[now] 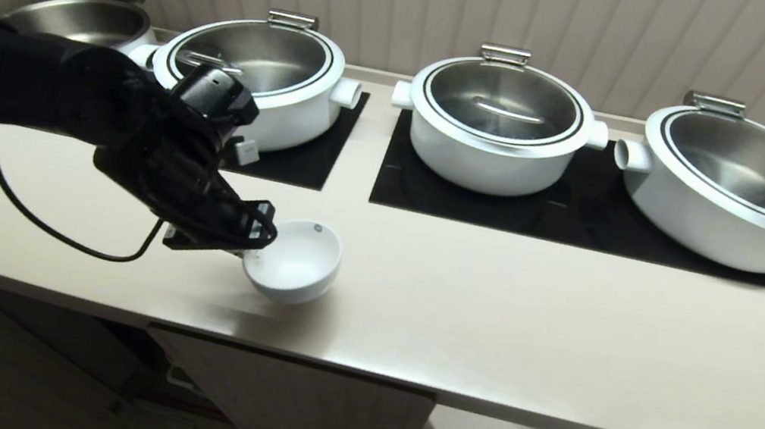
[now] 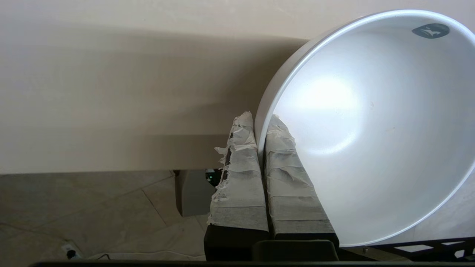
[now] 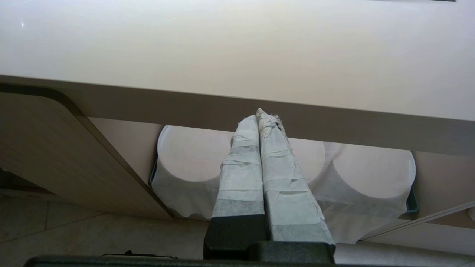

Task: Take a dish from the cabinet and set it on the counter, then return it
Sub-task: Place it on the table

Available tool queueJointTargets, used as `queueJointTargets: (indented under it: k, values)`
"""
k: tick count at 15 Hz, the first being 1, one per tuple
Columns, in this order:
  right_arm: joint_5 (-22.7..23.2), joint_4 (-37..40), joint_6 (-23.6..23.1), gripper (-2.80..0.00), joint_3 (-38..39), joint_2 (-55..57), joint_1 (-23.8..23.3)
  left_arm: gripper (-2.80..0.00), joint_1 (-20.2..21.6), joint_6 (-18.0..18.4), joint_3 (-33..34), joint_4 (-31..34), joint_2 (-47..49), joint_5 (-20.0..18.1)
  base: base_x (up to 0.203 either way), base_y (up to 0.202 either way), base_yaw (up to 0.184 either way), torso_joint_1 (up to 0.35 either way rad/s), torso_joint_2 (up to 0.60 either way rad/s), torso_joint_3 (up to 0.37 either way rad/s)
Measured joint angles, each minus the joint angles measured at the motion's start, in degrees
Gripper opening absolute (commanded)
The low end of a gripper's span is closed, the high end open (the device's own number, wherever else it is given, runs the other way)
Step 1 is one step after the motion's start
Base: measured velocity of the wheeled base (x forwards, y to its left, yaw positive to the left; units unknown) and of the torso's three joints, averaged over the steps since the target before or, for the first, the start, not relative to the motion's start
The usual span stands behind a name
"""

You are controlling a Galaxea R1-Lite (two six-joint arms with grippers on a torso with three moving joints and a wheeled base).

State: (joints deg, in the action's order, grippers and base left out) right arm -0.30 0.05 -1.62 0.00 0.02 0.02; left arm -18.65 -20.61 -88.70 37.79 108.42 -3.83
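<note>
My left gripper should keep holding the bowl, move it about 4 cm to the right and lower it about 2 cm until the bowl is resting on the counter, and only then let go. The white bowl's lower edge point(image 1: 283, 297) is still above the bowl's shadow on the counter.
The dish point(image 1: 297, 266), a small white bowl, is tilted just over the counter point(image 1: 489, 316) near its front edge. I cannot tell whether it touches the surface. My left gripper point(image 1: 262, 238) is shut on the rim on the bowl's left side. In the left wrist view one taped finger lies inside the dish point(image 2: 371, 129) and one outside, so the left gripper point(image 2: 259, 119) pinches the wall. My right gripper point(image 3: 261, 115) is shut on nothing, held in front of the counter edge and above its level, facing the cabinet point(image 3: 55, 148) with its door swung open.
Three white glass-lidded pots point(image 1: 500, 126) stand on black inset panels point(image 1: 582, 215) at the back, and an open pot point(image 1: 80, 17) at far left. A black cable point(image 1: 43, 222) loops over the counter. Cloth-covered stacks point(image 3: 371, 174) sit inside the cabinet, whose door point(image 1: 299, 401) juts out below.
</note>
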Motion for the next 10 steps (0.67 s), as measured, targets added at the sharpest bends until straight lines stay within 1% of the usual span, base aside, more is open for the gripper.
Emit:
queueJointTargets:
  k: [2, 3, 5, 7, 10]
  values:
    - [-0.05, 0.02, 0.00, -2.80, 0.00, 0.00, 0.00, -2.80, -0.12, 0.04, -3.67, 1.52, 3.28, 0.14, 0.000, 0.000, 0.000, 0.000, 0.00, 0.000]
    - [-0.02, 0.02, -0.01, -2.80, 0.00, 0.00, -0.02, -2.80, -0.28, 0.09, -4.38, 1.60, 4.29, 0.17, 0.000, 0.000, 0.000, 0.000, 0.00, 0.000]
    - [-0.05, 0.00, -0.02, -2.80, 0.00, 0.00, -0.02, -2.80, -0.45, 0.20, -4.97, 1.40, 5.92, 0.64, 0.000, 0.000, 0.000, 0.000, 0.00, 0.000]
    - [-0.03, 0.02, 0.00, -2.80, 0.00, 0.00, -0.02, -2.80, -0.66, 0.24, -5.23, 1.07, 6.85, 2.13, 0.000, 0.000, 0.000, 0.000, 0.00, 0.000]
    - [-0.02, 0.00, 0.00, -2.80, 0.00, 0.00, -0.02, -2.80, -1.21, 0.24, -6.60, 1.16, 7.49, 2.34, 0.000, 0.000, 0.000, 0.000, 0.00, 0.000]
